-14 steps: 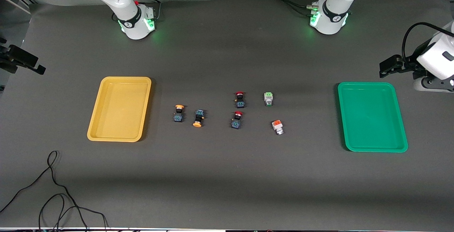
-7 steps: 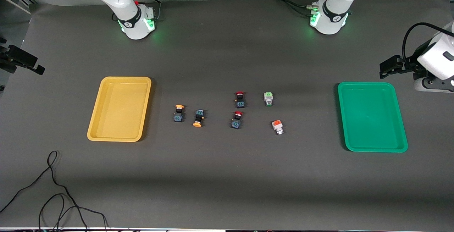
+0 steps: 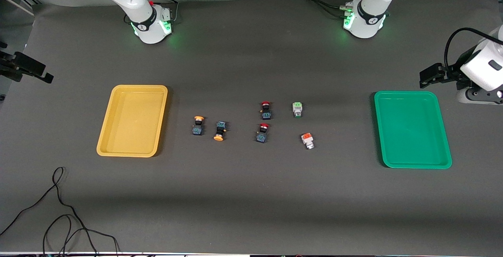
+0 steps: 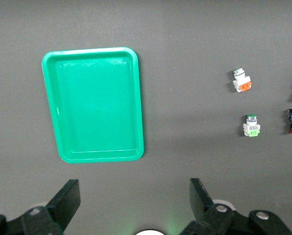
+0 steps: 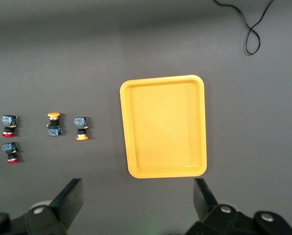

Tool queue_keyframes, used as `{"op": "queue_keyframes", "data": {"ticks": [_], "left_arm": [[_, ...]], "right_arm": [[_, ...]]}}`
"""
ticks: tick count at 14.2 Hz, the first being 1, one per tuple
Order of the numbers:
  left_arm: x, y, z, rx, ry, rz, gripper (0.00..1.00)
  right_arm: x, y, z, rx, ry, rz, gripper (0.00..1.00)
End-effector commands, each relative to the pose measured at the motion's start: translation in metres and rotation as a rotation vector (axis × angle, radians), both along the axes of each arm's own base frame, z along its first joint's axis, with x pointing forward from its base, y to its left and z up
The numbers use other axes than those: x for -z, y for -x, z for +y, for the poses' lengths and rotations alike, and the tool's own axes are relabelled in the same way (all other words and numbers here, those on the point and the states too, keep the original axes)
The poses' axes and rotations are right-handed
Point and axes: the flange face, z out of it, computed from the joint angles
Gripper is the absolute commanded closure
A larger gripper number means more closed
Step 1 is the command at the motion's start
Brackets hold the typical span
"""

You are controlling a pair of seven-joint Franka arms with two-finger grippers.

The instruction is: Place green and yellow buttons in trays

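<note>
My left gripper grabs the button by its white body [image 3: 297,109] [image 4: 251,127] next, to place the green-capped button in the green tray.
The yellow tray [image 3: 139,87] lies toward the right arm's end and the green tray [image 3: 404,93] toward the left arm's end; both hold nothing. Between them lie two yellow-capped dark buttons [image 3: 199,125] [image 3: 220,130], a grey button with a green cap [image 3: 297,109] and a grey button with a white cap and an orange base [image 3: 307,140]. My left gripper [image 4: 133,188] is open and empty, high over the table's end beside the green tray [image 4: 89,50]. My right gripper [image 5: 137,188] is open and empty, high over the table's end beside the yellow tray [image 5: 160,79].
Two red-capped dark buttons [image 3: 266,110] [image 3: 262,132] lie between the yellow-capped pair and the grey pair. A loose black cable [image 3: 59,206] curls on the table nearer the front camera than the yellow tray. Both arm bases stand along the table's edge farthest from the front camera.
Both hands have shifted very slightly at the table's ends. The buttons and trays have not moved.
</note>
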Motion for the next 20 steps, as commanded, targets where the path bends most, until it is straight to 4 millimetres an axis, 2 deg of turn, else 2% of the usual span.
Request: {"op": "queue_keyframes", "data": {"ticks": [1, 2, 3, 5, 6, 10, 13, 15, 16, 19, 20], "left_arm": [[0.0, 0.0, -0.006, -0.01, -0.01, 0.015, 0.0], [0.002, 0.002, -0.01, -0.018, 0.002, 0.019, 0.0], [0.013, 0.005, -0.017, -0.042, 0.02, 0.039, 0.0], [0.035, 0.016, -0.053, -0.081, 0.025, 0.051, 0.0], [0.052, 0.023, -0.075, -0.105, 0.017, 0.051, 0.0], [0.138, 0.063, -0.197, -0.209, -0.003, -0.014, 0.0], [0.203, 0.096, -0.264, -0.255, 0.02, -0.063, 0.0], [0.248, 0.102, -0.29, -0.26, 0.032, -0.084, 0.0], [0.269, 0.099, -0.295, -0.242, 0.027, -0.096, 0.0], [0.327, 0.1, -0.314, -0.175, 0.03, -0.112, 0.0], [0.344, 0.103, -0.316, -0.153, 0.021, -0.109, 0.0]], "right_arm": [[0.008, 0.002, -0.004, -0.011, 0.034, 0.017, 0.0], [0.015, 0.001, -0.008, -0.014, 0.041, 0.019, 0.0], [0.017, 0.0, -0.013, -0.014, 0.041, 0.012, 0.0], [0.02, -0.001, -0.02, -0.045, 0.042, 0.004, 0.0], [0.022, -0.002, -0.02, -0.054, 0.043, 0.0, 0.0], [0.037, 0.004, -0.024, -0.048, 0.036, 0.043, 0.0], [0.037, 0.001, -0.028, -0.026, 0.035, 0.047, 0.0], [0.045, -0.005, -0.017, -0.029, 0.029, 0.071, 0.0], [0.043, -0.007, -0.007, -0.02, 0.028, 0.071, 0.0], [0.046, -0.012, 0.054, 0.021, 0.041, 0.082, 0.0], [0.053, -0.013, 0.068, 0.024, 0.044, 0.097, 0.0]]}}
